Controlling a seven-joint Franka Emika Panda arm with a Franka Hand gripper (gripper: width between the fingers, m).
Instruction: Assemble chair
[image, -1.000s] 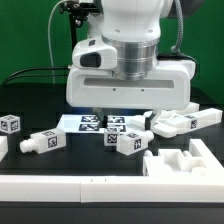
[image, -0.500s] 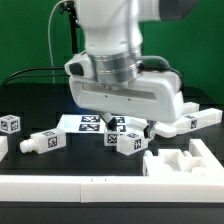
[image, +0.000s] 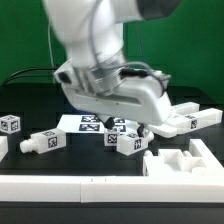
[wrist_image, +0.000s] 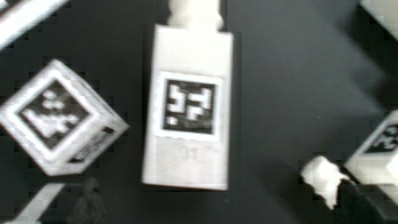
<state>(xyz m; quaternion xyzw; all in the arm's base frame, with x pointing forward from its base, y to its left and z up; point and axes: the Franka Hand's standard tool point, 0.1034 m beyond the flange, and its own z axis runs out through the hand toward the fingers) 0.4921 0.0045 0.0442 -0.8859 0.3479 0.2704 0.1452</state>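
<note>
My gripper grabs the long tagged block by its flat end (image: 123, 146) next, leaving its narrow knobbed end free to fit the notched slab (image: 186, 160).
The chair is in loose white tagged parts on the black table. In the exterior view a tagged block (image: 128, 141) lies just beside my gripper (image: 141, 128), which hangs low under the tilted arm. A peg part (image: 42, 140) and a small cube (image: 10, 125) lie to the exterior view's left. Slabs (image: 186, 122) lie to the right and a notched slab (image: 186, 160) in front. In the wrist view a long tagged block (wrist_image: 192, 105) lies below my gripper (wrist_image: 196, 208), its end between the spread dark fingers (wrist_image: 64, 204). A tagged cube (wrist_image: 63, 112) lies beside it. The jaws look open and empty.
The marker board (image: 84, 122) lies flat behind the parts. A white raised border (image: 70, 186) runs along the front of the table. The arm's bulky white body hides the table behind the gripper.
The arm has tilted and swung its upper body toward the exterior view's left. The gripper stays low near the tagged block. No part has moved.
</note>
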